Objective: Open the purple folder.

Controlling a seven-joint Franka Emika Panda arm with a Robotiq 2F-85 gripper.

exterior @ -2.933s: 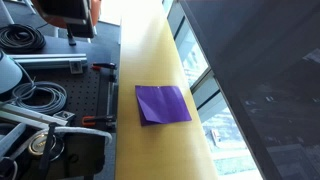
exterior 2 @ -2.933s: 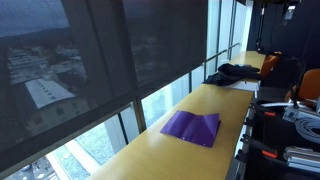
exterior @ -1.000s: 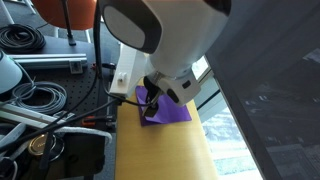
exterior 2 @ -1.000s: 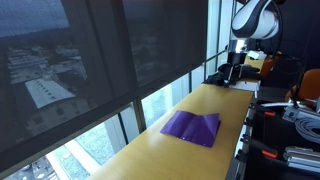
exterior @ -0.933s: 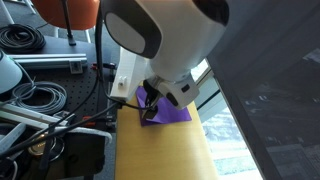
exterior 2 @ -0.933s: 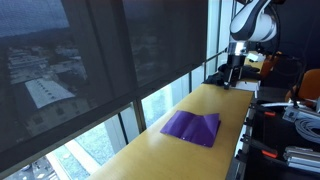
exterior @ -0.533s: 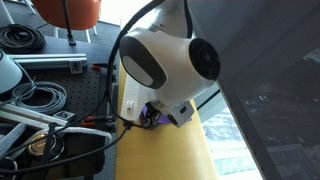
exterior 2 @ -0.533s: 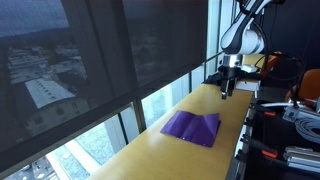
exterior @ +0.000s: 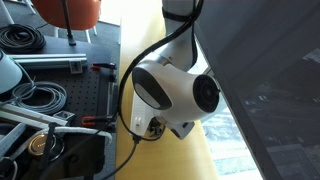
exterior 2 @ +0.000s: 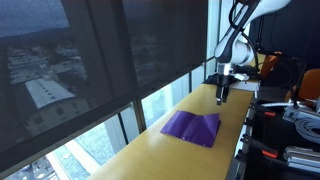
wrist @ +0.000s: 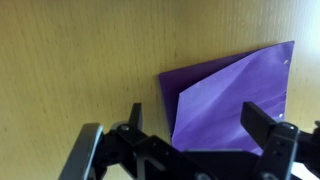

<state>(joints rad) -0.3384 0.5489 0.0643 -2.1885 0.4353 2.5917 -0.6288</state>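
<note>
The purple folder (exterior 2: 192, 127) needs to be opened, so the robot's gripper will next grab the raised edge of the folder's creased upper flap and leave the layer beneath free.
The purple folder (exterior 2: 192, 127) lies flat and closed on the yellow table (exterior 2: 170, 155), with one creased flap raised a little. In the wrist view the purple folder (wrist: 230, 95) fills the right middle, under the jaws. My gripper (wrist: 200, 125) is open and empty, above the table. In an exterior view my gripper (exterior 2: 222, 95) hangs over the table, beyond the folder's far edge and apart from it. In an exterior view my arm (exterior: 175, 95) hides the folder.
A dark bundle of cloth (exterior 2: 235, 72) lies at the table's far end. Coiled cables (exterior: 25, 100) and equipment fill the bench beside the table. A shaded window wall (exterior 2: 90, 70) runs along the table's other side.
My arm has come into view and moved along the table towards the folder, lower than before. The folder has not moved.
</note>
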